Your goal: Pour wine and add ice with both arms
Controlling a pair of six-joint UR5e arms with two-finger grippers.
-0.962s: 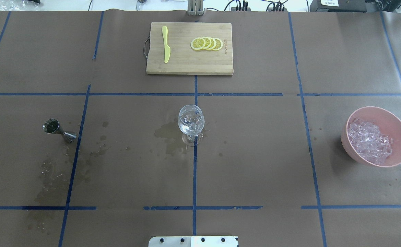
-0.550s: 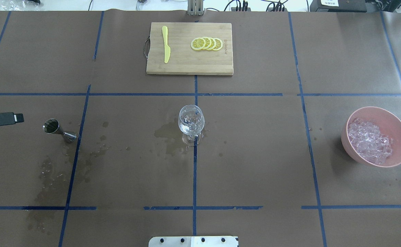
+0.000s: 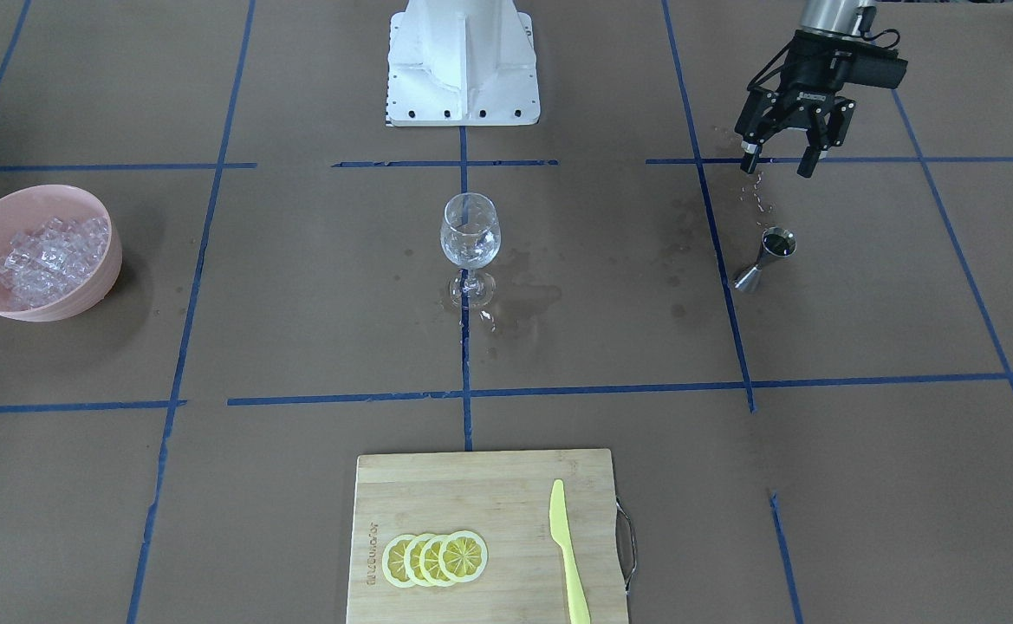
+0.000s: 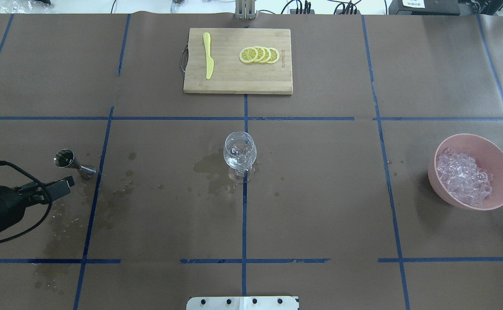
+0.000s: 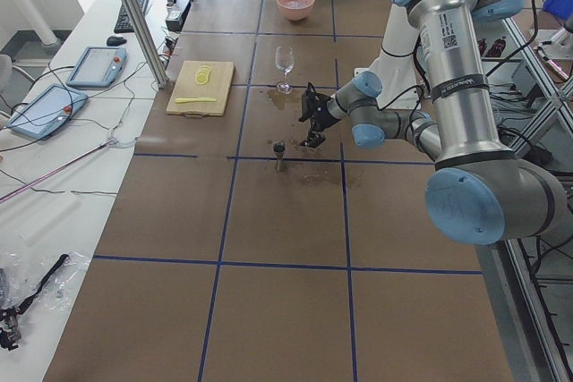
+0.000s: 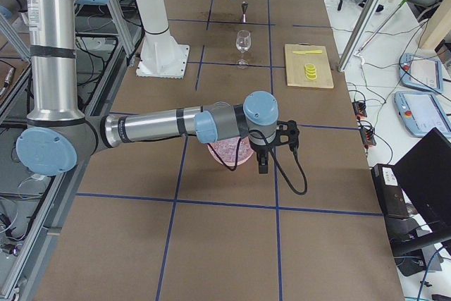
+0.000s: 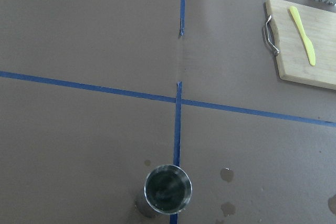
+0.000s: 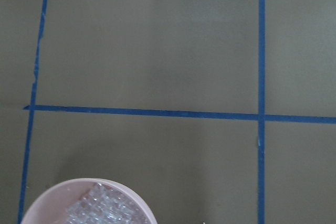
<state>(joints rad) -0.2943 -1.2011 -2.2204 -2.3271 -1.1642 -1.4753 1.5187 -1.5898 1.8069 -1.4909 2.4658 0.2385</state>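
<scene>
My left gripper should hold the steel jigger by its narrow middle next, so that it can pour wine into the stemmed glass.
A steel jigger stands upright on the brown paper, also in the overhead view and the left wrist view; I cannot tell whether wine is in it. My left gripper hangs open and empty above the table, a little robot-side of the jigger. A clear stemmed glass stands at the table's centre. Ice fills a pink bowl on the robot's right. My right gripper hovers wide open beside the bowl's far side.
A wooden cutting board with lemon slices and a yellow knife lies at the far side. Dark wet stains mark the paper beside the glass and near the jigger. The white pedestal stands at the robot's side.
My left arm has come into the overhead view from the left edge and moved toward the jigger. Glass, jigger and bowl have not moved.
</scene>
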